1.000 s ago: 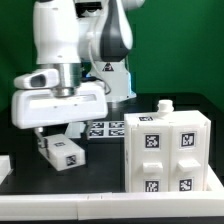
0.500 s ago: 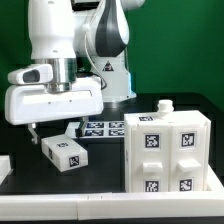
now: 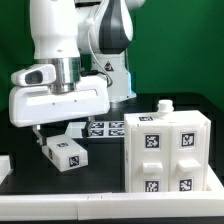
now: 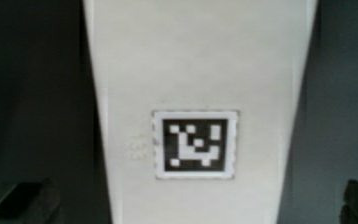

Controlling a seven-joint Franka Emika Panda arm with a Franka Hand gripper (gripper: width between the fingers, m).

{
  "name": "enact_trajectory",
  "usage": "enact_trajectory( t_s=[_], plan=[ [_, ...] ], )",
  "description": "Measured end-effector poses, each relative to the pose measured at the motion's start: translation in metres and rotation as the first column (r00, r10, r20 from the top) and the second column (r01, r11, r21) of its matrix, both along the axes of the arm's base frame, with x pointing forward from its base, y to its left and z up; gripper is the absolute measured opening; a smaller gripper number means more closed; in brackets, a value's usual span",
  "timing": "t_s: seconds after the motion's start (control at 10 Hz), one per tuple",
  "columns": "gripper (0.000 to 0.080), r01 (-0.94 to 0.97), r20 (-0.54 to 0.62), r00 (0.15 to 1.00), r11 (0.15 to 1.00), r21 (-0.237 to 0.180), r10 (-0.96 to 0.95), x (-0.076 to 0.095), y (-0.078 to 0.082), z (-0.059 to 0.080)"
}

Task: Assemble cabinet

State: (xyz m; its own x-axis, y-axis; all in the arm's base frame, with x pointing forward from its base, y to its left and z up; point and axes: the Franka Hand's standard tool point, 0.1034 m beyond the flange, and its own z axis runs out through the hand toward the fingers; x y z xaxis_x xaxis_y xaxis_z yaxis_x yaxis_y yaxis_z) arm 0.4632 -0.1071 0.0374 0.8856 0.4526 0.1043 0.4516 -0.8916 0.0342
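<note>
My gripper should go lower before it closes on the white block. There are gaps above the block, so my gripper would miss if it closed now.
The cabinet's large white box [image 3: 167, 150] stands at the exterior view's right, its front showing several marker tags. A small white tagged block [image 3: 62, 152] lies on the black table at the left. My gripper [image 3: 55, 135] hangs just above that block, and one dark finger [image 3: 35, 135] shows at its left. In the wrist view the white block [image 4: 195, 143] fills the middle with one tag on it. My gripper [image 4: 190, 208] is open. Its dark fingertips [image 4: 23, 204] stand wide on either side of the block, with a gap on each side.
The marker board [image 3: 100, 127] lies flat behind the block, next to the box. A small white knob [image 3: 163, 105] sits on the box's top. Another white piece [image 3: 4, 166] shows at the left edge. The arm's base stands behind.
My hand shifted a little to the left and up, then back to the right. The block and the box have not moved.
</note>
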Motion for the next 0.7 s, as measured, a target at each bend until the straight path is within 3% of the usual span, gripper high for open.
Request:
enact_trajectory(
  t_s=[0.2,0.7],
  plan=[
    [0.0797,0.018,-0.039,0.999,1.0,0.019,-0.018,0.006,0.007,0.0],
    [0.0797,0.001,-0.047,0.999,1.0,0.015,-0.001,0.0,-0.004,-0.008]
  ],
)
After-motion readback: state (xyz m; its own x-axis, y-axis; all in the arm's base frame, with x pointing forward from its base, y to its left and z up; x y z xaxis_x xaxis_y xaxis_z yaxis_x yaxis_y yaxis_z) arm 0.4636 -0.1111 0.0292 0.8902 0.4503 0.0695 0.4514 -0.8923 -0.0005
